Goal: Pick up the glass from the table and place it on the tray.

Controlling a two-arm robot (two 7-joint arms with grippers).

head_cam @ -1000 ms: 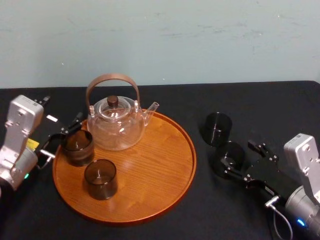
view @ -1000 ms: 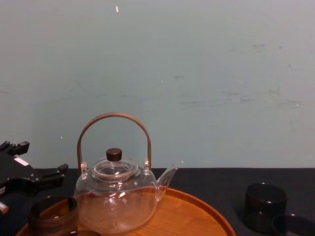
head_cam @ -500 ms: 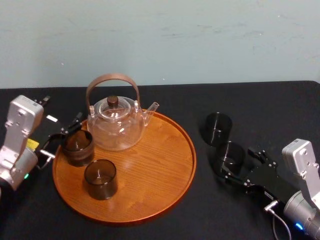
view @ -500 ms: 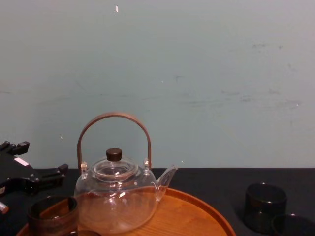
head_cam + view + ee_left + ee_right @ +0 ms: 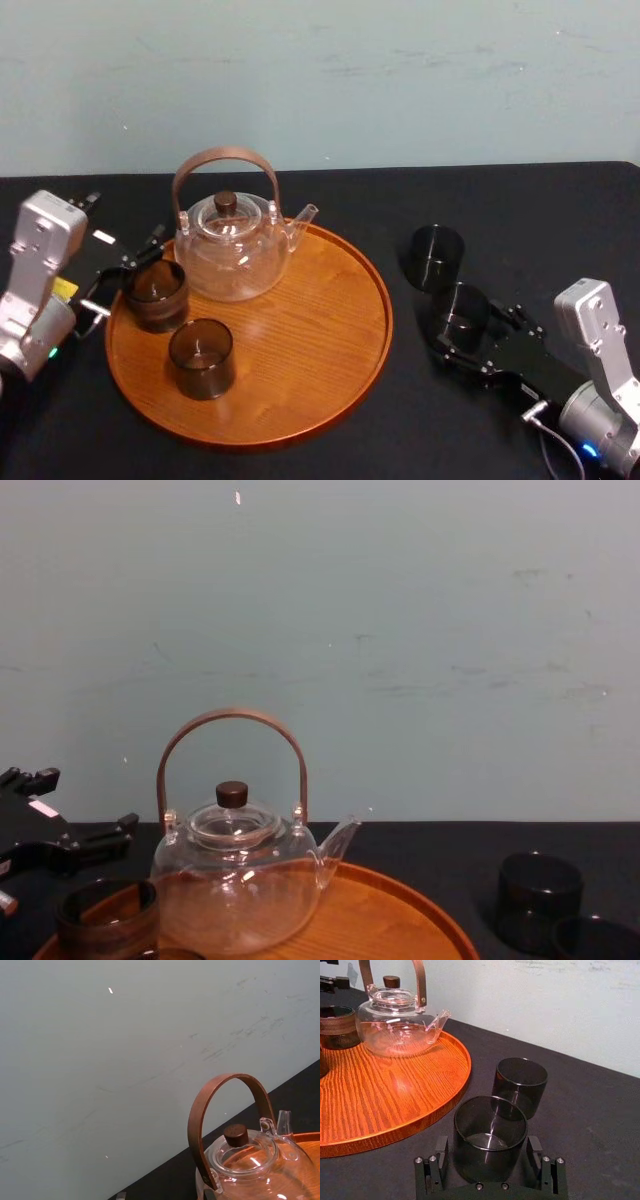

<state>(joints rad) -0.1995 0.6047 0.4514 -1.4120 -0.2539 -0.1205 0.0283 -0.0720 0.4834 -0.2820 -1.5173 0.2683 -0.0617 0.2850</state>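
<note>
The right gripper takes hold of the near dark smoked glass by its side (image 5: 479, 1164) next, to place the glass on the round tray (image 5: 395, 1095).
Two dark glasses stand on the black table right of the tray (image 5: 300, 400): a far one (image 5: 436, 257) and a near one (image 5: 462, 315). My right gripper (image 5: 475, 330) is open, low on the table, with the near glass (image 5: 490, 1135) between its fingers (image 5: 441, 1152); a small gap shows on one side. The round orange-brown tray (image 5: 380, 1095) carries a clear teapot (image 5: 232, 250) and two brown glasses (image 5: 155, 293) (image 5: 201, 357). My left gripper (image 5: 125, 275) rests open at the tray's left edge, just beside the rear brown glass.
The teapot's tall wooden handle (image 5: 230, 725) rises over the tray's back. A pale wall closes off the far side of the table. Bare black tabletop (image 5: 520, 210) lies behind the far glass, and the tray's front right half is bare wood.
My right gripper has dropped and slid forward, so its fingers reach farther along both sides of the near glass. The left arm has barely shifted.
</note>
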